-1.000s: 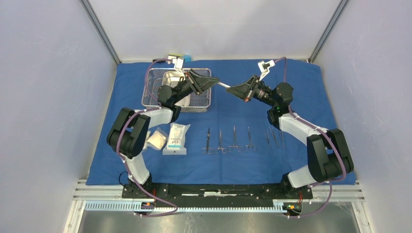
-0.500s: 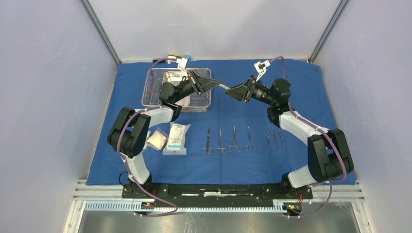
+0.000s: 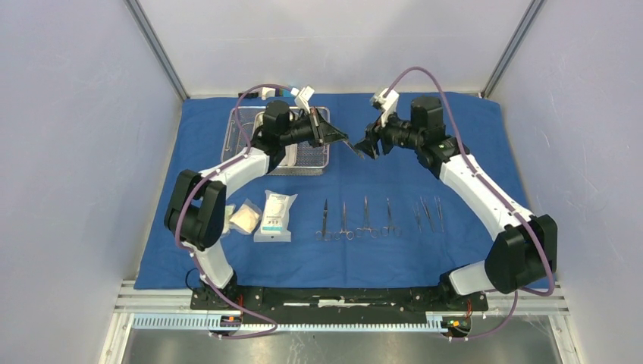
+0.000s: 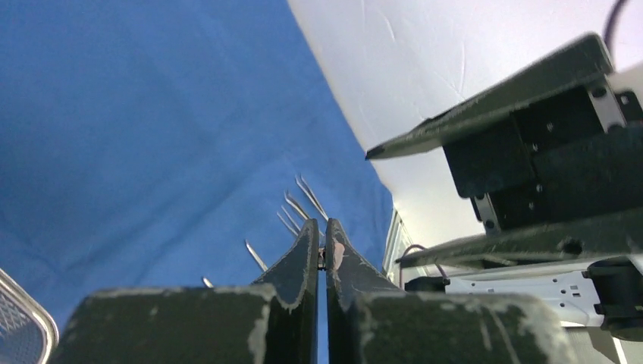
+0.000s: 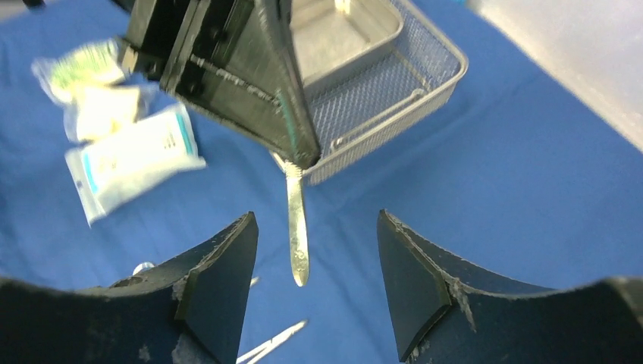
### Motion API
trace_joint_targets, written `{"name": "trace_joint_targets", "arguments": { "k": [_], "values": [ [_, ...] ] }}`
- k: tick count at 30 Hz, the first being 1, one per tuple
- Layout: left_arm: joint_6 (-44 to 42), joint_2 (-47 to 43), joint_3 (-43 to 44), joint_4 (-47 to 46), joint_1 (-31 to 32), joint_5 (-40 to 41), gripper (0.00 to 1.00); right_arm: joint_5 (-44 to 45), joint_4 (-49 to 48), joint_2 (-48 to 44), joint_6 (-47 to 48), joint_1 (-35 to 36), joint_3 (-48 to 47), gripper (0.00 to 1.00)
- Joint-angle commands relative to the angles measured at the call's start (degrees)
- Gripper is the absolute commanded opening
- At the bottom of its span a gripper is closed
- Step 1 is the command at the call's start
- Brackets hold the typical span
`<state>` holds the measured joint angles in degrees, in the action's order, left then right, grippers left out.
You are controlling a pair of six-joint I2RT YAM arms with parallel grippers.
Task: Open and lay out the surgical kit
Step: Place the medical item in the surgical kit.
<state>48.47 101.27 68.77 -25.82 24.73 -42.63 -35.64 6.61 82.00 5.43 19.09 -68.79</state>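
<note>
I will next grab the slim steel instrument by its free flat end [image 3: 359, 153] [image 5: 299, 259] with my right gripper. My right gripper can then take it over from my left gripper and lay it out.
My left gripper [image 3: 339, 139] [image 4: 321, 224] is shut on one end of a slim steel instrument [image 3: 352, 148] [image 5: 297, 235], held in the air over the blue cloth [image 3: 470, 152]. My right gripper [image 3: 369, 145] [image 5: 315, 220] faces it, open, its fingers either side of the instrument's free tip and apart from it. The wire-mesh basket [image 3: 241, 155] [image 5: 425, 72] with the steel pan [image 3: 265, 123] [image 5: 349, 30] sits at the back left. Several instruments [image 3: 364, 220] lie in a row near the front. Packets [image 3: 275, 216] [image 5: 133, 159] lie left of them.
White enclosure walls stand close on the left, back and right, with slanted posts [image 3: 155, 45] at the back corners. The arm bases are on a black rail [image 3: 326, 297] at the near edge. The left arm reaches over the basket.
The left gripper has shut on the instrument and the right gripper has opened and let it go. The right arm has stretched up and back; both wrists have turned.
</note>
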Motion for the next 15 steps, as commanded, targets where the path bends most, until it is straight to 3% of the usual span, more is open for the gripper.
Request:
{"name": "trace_joint_targets", "arguments": {
  "k": [1, 8, 15],
  "values": [
    [-3.94, 0.08, 3.24, 11.52, 1.23, -0.35, 0.02, 8.61, 11.45, -1.81, 12.11, 4.01, 0.22, 0.65],
    [-2.85, 1.12, 4.18, 12.89, 3.19, -0.18, 0.02, 16.18, 13.96, -0.08, 15.2, 9.36, -0.82, 0.64],
    [-2.99, 1.25, 3.62, 11.05, 3.83, -1.33, 0.02, 17.07, 14.67, 2.13, 14.36, 9.98, -1.48, 0.59]
  ]
}}
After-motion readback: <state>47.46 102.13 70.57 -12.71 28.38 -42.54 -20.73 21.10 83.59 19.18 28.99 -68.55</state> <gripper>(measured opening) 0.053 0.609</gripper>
